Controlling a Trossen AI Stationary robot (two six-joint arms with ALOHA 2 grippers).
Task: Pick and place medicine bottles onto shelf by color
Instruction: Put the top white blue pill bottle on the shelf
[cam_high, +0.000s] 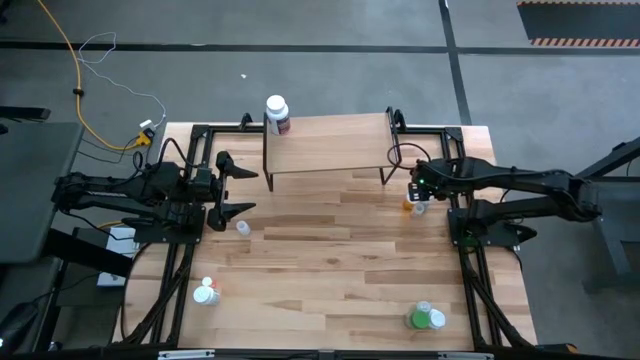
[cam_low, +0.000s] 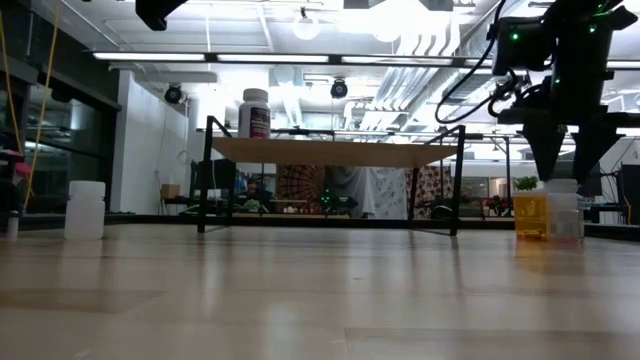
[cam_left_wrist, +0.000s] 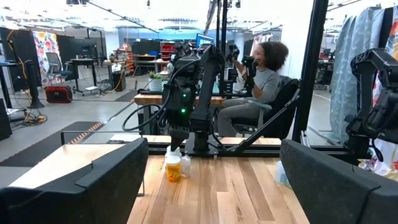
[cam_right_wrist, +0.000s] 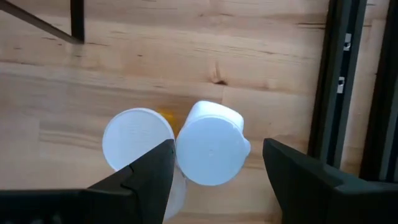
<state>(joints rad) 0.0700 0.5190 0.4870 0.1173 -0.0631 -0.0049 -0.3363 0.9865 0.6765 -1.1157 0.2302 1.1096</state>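
Note:
My right gripper closes on the white bottle now, since the fingers stand on either side of the bottle's cap and closing now would catch the bottle.
The shelf (cam_high: 325, 145) stands at the table's far middle. On its left end stands a white medicine bottle (cam_high: 277, 113) with a dark label. Near the shelf's right legs an orange bottle (cam_low: 530, 215) and a white bottle (cam_low: 565, 215) stand side by side on the table. My right gripper (cam_right_wrist: 217, 149) points down over them, open. Its fingers stand on either side of the white bottle's cap (cam_right_wrist: 210, 152), one of them between the two caps. My left gripper (cam_high: 238, 185) waits open at the table's left, pointing level.
A small white bottle (cam_high: 242, 228) stands close to my left gripper. A white bottle (cam_high: 206, 293) sits near left and a green one (cam_high: 425, 318) near right. Black frame rails (cam_right_wrist: 339, 74) run beside the right gripper. A person (cam_left_wrist: 264, 81) sits beyond the table.

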